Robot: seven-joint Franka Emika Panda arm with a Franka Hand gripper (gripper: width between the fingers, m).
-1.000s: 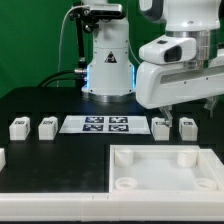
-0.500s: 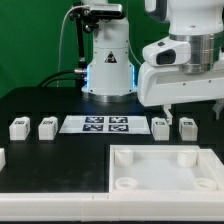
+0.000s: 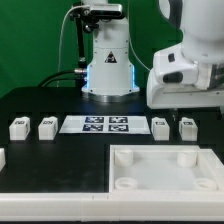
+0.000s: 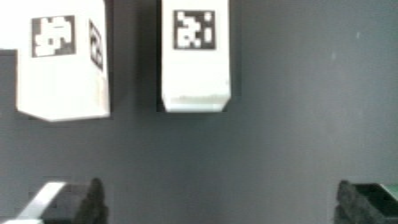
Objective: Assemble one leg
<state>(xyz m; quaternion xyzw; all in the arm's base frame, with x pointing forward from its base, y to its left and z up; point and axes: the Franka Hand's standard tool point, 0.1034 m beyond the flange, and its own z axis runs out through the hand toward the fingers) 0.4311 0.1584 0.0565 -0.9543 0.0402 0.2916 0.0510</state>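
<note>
My gripper grips the leg by its tagged body (image 3: 188, 131) (image 4: 196, 60) next, leaving the leg's narrow end free for the white panel's corner socket.
Several white legs with tags lie on the black table. Two are at the exterior view's left (image 3: 17, 127) (image 3: 46, 126) and two at its right (image 3: 161, 126) (image 3: 187, 127). The arm's white wrist body (image 3: 190, 70) hangs above the right pair, and the fingers do not show clearly there. In the wrist view my gripper (image 4: 222, 200) is open and empty, with its fingertips (image 4: 71, 200) wide apart. It is well above two legs lying side by side (image 4: 196, 55) (image 4: 63, 65) and touches neither.
The big flat white panel (image 3: 150, 180) with round corner sockets lies at the front right. The marker board (image 3: 95, 124) lies between the leg pairs. The robot base (image 3: 108, 60) stands behind. A small white part (image 3: 2, 157) shows at the left edge.
The arm has moved toward the exterior view's right and a little upward. The legs and the panel have not moved.
</note>
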